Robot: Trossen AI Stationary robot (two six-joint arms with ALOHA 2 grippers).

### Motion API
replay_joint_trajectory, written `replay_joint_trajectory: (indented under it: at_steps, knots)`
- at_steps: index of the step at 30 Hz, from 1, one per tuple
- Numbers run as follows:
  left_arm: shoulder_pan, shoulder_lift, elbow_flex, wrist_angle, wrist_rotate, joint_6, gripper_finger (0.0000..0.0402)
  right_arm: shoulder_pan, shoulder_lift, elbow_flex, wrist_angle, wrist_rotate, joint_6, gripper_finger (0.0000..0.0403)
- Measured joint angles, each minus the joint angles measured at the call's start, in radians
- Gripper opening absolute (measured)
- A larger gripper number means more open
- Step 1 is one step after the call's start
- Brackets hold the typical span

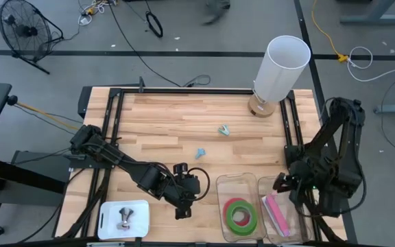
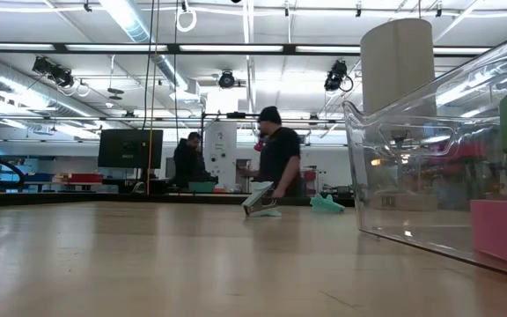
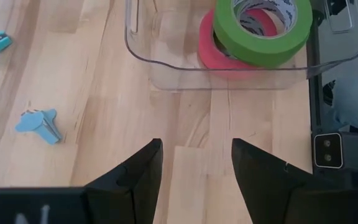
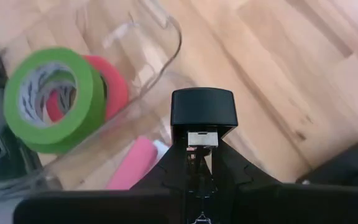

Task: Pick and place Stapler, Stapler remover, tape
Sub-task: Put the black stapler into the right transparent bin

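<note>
My right gripper needs to keep holding the black stapler (image 4: 202, 112) and lower it about 8 cm into the right clear bin before letting go, since the right wrist view shows it above the bin's rim.
A green tape roll (image 3: 263, 25) lies on a red-pink roll (image 3: 213, 53) in a clear bin (image 1: 237, 206); both also show in the right wrist view (image 4: 48, 99). Two blue staple removers (image 1: 200, 153) (image 1: 223, 129) lie on the table. My left gripper (image 3: 196, 158) is open and empty over the bare wood just left of that bin. My right gripper (image 4: 202, 155) is shut on a black stapler (image 4: 202, 112) above a second clear bin (image 1: 280, 216), which holds a pink oblong thing (image 4: 132, 163). My right gripper pinches the black stapler between its two fingers. The stapler's blunt black end (image 4: 202, 107) and a metal part (image 4: 202, 138) stick out past the fingertips. It is lifted clear, over the bins' rims. The gripper hides the rest of it.
A tall white cylinder on a wooden base (image 1: 278, 68) stands at the far right. A white tray (image 1: 123, 218) with a small metal object lies at the near left. Bare wood spans the table's middle and far left. People stand in the room beyond (image 2: 275, 154).
</note>
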Motion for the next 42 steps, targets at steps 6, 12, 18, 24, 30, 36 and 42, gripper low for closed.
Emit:
replay_joint_trajectory:
  at_steps: [6, 12, 18, 24, 30, 36, 42]
  knots:
    - [0.0, 0.0, 0.0, 0.0, -0.001, -0.007, 0.0197, 0.025, 0.095, 0.0, 0.008, -0.054, 0.129, 0.0038]
    - [0.0, 0.0, 0.0, 0.001, -0.015, -0.005, 0.0197, 0.041, 0.227, 0.0, 0.007, -0.087, 0.246, 0.0038]
    - [0.001, 0.0, 0.0, 0.004, -0.023, -0.002, 0.0197, 0.042, 0.349, 0.0, -0.004, -0.09, 0.368, 0.0038]
    - [0.001, 0.0, 0.0, 0.006, -0.023, 0.002, 0.0197, 0.043, 0.415, 0.001, 0.053, -0.112, 0.397, 0.0038]
    - [0.001, 0.0, 0.0, 0.01, -0.04, 0.016, 0.0197, 0.044, 0.428, 0.001, 0.119, -0.055, 0.364, 0.0076]
    - [0.001, 0.0, 0.0, 0.013, -0.042, 0.016, 0.0197, 0.044, 0.43, 0.0, 0.209, -0.09, 0.319, 0.0197]
    - [0.008, 0.0, 0.0, 0.017, -0.042, 0.016, 0.0197, 0.043, 0.43, 0.0, 0.17, -0.089, 0.308, 0.0255]
